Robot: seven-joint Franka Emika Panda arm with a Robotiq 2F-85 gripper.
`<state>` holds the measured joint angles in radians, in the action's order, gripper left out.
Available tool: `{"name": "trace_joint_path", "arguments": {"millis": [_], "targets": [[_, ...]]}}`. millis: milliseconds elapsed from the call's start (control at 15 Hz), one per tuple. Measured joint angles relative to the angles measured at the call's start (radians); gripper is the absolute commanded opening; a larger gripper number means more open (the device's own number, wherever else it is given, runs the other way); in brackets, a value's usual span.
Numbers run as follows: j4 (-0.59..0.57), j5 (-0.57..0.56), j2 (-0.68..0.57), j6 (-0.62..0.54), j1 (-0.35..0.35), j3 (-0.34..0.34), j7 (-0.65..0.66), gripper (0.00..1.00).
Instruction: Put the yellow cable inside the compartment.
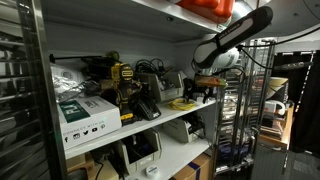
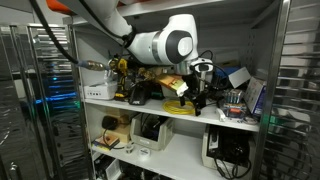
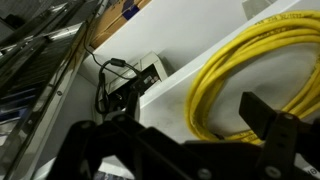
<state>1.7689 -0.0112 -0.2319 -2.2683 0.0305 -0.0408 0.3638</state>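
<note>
The yellow loops lie on the shelf (image 3: 175,95) below my gripper's fingers, so it is too early to close on the loops, and my gripper lowers first from here.
The yellow cable (image 3: 245,75) is a loose coil of thin bright-yellow loops lying on the white shelf (image 3: 175,95). It also shows in both exterior views (image 1: 183,102) (image 2: 180,103), near the shelf's front edge. My gripper (image 3: 190,118) hangs just above the coil with its dark fingers spread on either side of the loops; it is open and holds nothing. In both exterior views the gripper (image 1: 206,88) (image 2: 196,92) sits directly over the cable, in front of the shelf compartment.
A yellow-and-black power tool (image 1: 122,85) and other dark tools stand further along the same shelf. A white box (image 1: 85,115) sits at the shelf's end. A device with black cables (image 3: 125,80) lies on the shelf below. Wire racks (image 1: 262,100) stand beside.
</note>
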Motion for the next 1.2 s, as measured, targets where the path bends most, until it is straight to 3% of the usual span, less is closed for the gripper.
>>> {"name": "trace_joint_path", "arguments": {"millis": [333, 400, 867, 1067, 1200], "targets": [[-0.005, 0.015, -0.023, 0.057, -0.006, 0.003, -0.001, 1.0], [-0.006, 0.017, -0.027, 0.066, -0.007, 0.003, -0.001, 0.81], [-0.023, 0.067, -0.031, 0.075, -0.017, 0.008, -0.001, 0.27], [-0.025, 0.075, -0.027, 0.091, -0.017, 0.006, 0.0, 0.09], [-0.024, 0.075, -0.023, 0.105, -0.017, 0.003, 0.0, 0.05]]}}
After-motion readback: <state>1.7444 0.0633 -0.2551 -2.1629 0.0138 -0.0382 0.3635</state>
